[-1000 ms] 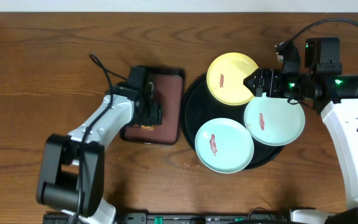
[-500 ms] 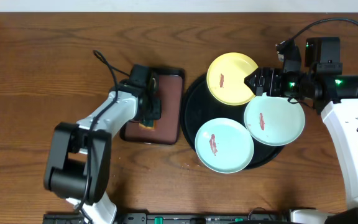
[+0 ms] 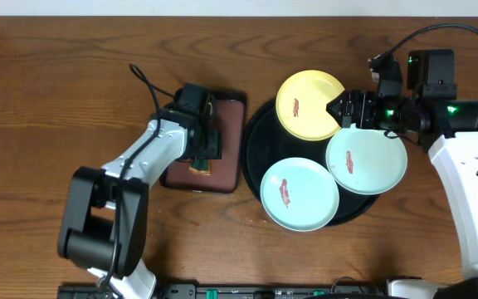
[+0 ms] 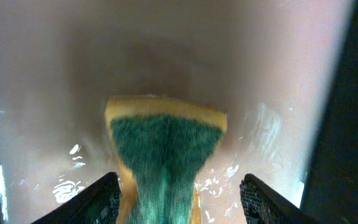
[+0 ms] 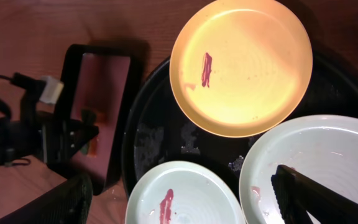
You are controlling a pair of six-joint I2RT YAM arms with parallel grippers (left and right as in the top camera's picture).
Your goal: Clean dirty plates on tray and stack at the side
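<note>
My left gripper grabs the sponge across its middle (image 3: 200, 163) (image 4: 165, 180) from the green side next, since that leaves the yellow bottom of the sponge free to wipe plates.
Three plates lie on the round black tray (image 3: 254, 137), each with a red-brown smear: a pale yellow plate (image 3: 308, 104) at the back, a mint plate (image 3: 366, 162) on the right and a mint plate (image 3: 299, 193) in front. My right gripper (image 3: 344, 110) hangs open above the tray between the yellow plate (image 5: 241, 68) and the right mint plate (image 5: 319, 152), holding nothing. My left gripper (image 4: 180, 186) is low over a green-and-yellow sponge (image 4: 163, 149). Its jaws stand open either side of the sponge, with a gap on the right.
The sponge (image 3: 199, 169) rests in a rectangular brown tray with a black rim (image 3: 228, 124), just left of the black tray (image 5: 143, 134). A few crumbs (image 3: 251, 221) lie on the wooden table near the front. A cable (image 3: 143, 83) loops up from the left arm.
The left gripper has shifted slightly right and back over the brown tray, the sponge staying put. The right arm and the plates have not moved.
</note>
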